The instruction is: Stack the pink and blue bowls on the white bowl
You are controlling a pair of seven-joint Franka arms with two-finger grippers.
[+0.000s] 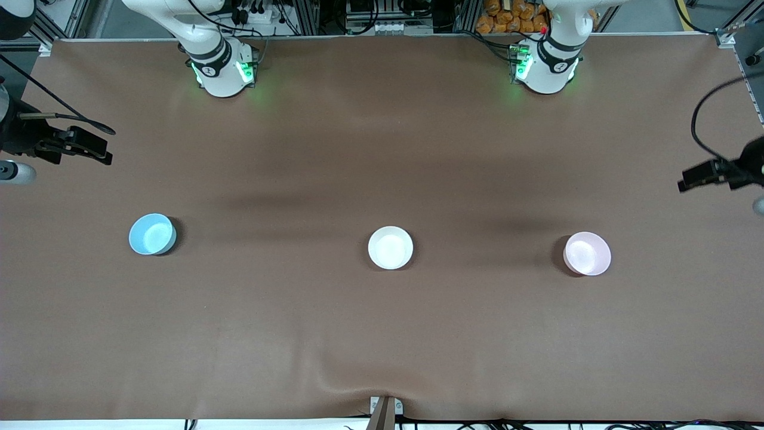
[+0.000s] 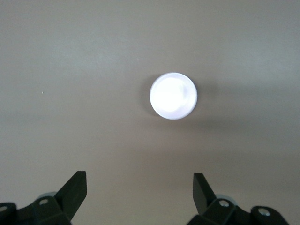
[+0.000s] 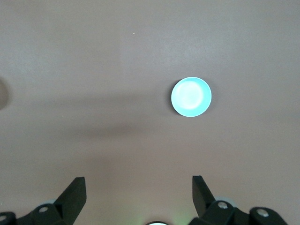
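Note:
My left gripper needs to grab the pink bowl by its rim (image 1: pixel 587 233) next, to stack the pink bowl on the white bowl (image 1: pixel 390 247).
The white bowl (image 1: pixel 390 247) stands mid-table. The light blue bowl (image 1: pixel 152 234) stands toward the right arm's end and the pale pink bowl (image 1: pixel 588 253) toward the left arm's end, all three in a row and well apart. My left gripper (image 2: pixel 139 180) is open and empty high over the table, and the pink bowl (image 2: pixel 173 95) looks washed-out pale below it. My right gripper (image 3: pixel 138 185) is open and empty, also high, with the blue bowl (image 3: pixel 191 97) below. Both grippers' fingers show in the front view.
The brown table mat (image 1: pixel 382 334) has a wrinkle at its nearest edge, by a small bracket (image 1: pixel 385 409). The arm bases (image 1: pixel 222 68) (image 1: pixel 546 65) stand at the farthest edge. Black hardware with cables (image 1: pixel 71 143) (image 1: pixel 713 173) hangs over both ends of the table.

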